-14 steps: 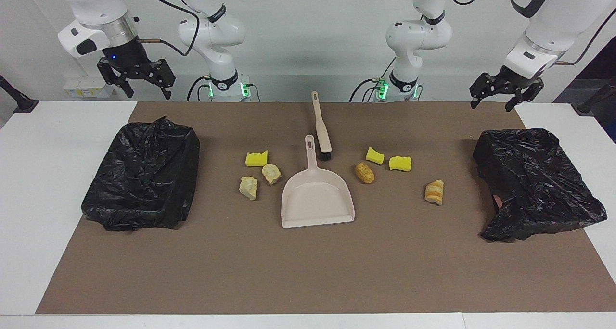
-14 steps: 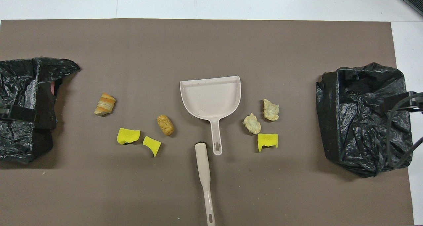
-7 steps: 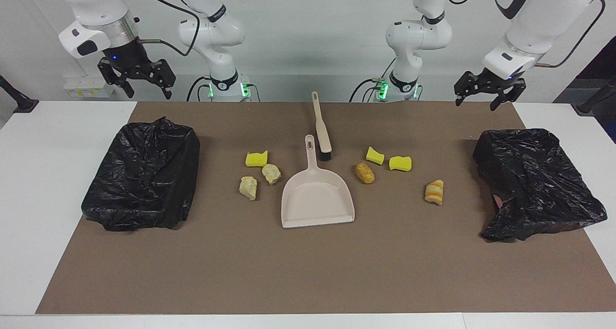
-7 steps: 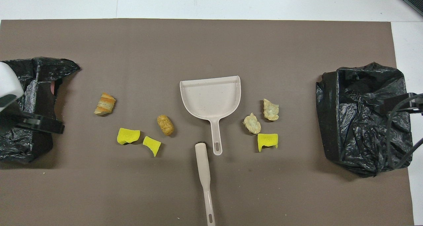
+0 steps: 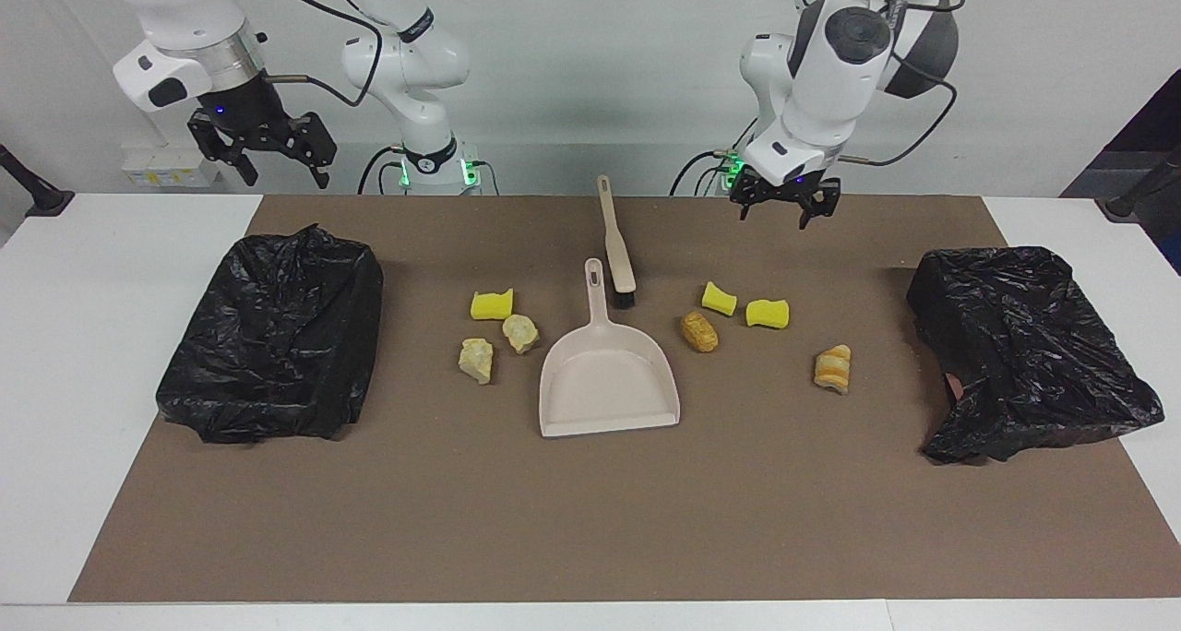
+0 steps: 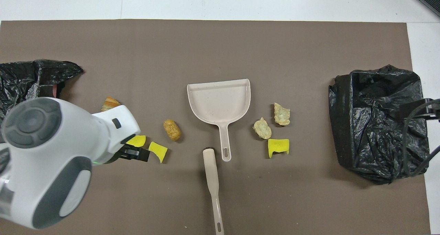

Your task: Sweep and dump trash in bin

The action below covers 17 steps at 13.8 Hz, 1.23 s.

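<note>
My right gripper grabs the beige dustpan (image 6: 219, 101) by its narrow handle (image 6: 224, 142) next, since the dustpan's broad tray spreads far wider than the fingers reach.
Seven trash scraps lie on the brown mat around a beige dustpan (image 5: 609, 377) (image 6: 219, 101). A yellow sponge piece (image 5: 491, 304) and two beige lumps (image 5: 521, 333) (image 5: 476, 360) lie toward the right arm's end. Two yellow sponge pieces (image 5: 719, 298) (image 5: 767, 313), an orange-brown chunk (image 5: 699, 331) and a bread-like chunk (image 5: 832, 369) lie toward the left arm's end. The brush (image 5: 616, 244) lies beside the dustpan's handle. My left gripper (image 5: 786, 214) (image 6: 135, 155) is open and empty, raised over the mat near the two sponge pieces. My right gripper (image 5: 263, 156) is open and waits raised.
Two bins lined with black bags stand on the mat, one at the right arm's end (image 5: 277, 336) (image 6: 378, 121) and one at the left arm's end (image 5: 1024, 345) (image 6: 31, 77). In the overhead view the left arm covers part of the bread-like chunk (image 6: 109, 103).
My left arm has swung from above the bin at its end toward the middle, and its gripper now hangs over the mat near the sponge pieces. The right arm has barely moved.
</note>
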### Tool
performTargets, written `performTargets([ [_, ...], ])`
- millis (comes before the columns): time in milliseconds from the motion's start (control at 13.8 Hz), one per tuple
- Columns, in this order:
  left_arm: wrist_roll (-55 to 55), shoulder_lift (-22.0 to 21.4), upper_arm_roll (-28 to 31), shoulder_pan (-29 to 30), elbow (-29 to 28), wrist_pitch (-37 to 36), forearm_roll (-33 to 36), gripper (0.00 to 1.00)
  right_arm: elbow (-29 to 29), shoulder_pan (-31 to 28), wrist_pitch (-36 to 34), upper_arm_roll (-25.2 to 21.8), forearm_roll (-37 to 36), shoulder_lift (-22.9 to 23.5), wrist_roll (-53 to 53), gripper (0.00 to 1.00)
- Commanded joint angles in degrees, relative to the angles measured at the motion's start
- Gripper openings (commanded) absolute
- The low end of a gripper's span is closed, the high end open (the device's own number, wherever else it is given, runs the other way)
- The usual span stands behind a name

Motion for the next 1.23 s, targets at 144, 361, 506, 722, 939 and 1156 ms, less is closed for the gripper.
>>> performTargets([
  [144, -13.57, 0.39, 1.17, -13.76, -10.99, 16.34, -2.51, 1.00, -2.04, -0.76, -0.29, 0.41, 0.27, -1.85, 0.37, 1.00],
  [361, -26.33, 3.84, 1.17, -22.82, -12.06, 24.01, -2.51, 1.00, -2.75, -0.76, -0.02, 0.32, 0.27, -2.38, 0.28, 1.00],
  [506, -33.71, 5.24, 1.17, -28.54, -12.06, 25.94, -2.51, 1.00, -2.75, -0.76, -0.11, 0.32, 0.27, -2.46, 0.28, 1.00],
  [722, -39.10, 7.35, 1.17, -33.75, -12.23, 26.66, -2.51, 1.00, -3.19, -0.76, -0.29, 0.32, 0.27, -2.64, 0.28, 1.00],
  [939, -39.19, 7.97, 1.17, -33.75, -14.07, 28.49, -2.51, 1.00, -3.27, -0.76, -0.29, 0.32, 0.27, -2.64, 0.28, 1.00],
  [1156, -39.20, 9.46, 1.17, -33.84, -14.43, 28.68, -2.51, 1.00, -3.27, -0.76, -0.29, 0.32, 0.27, -2.64, 0.28, 1.00],
])
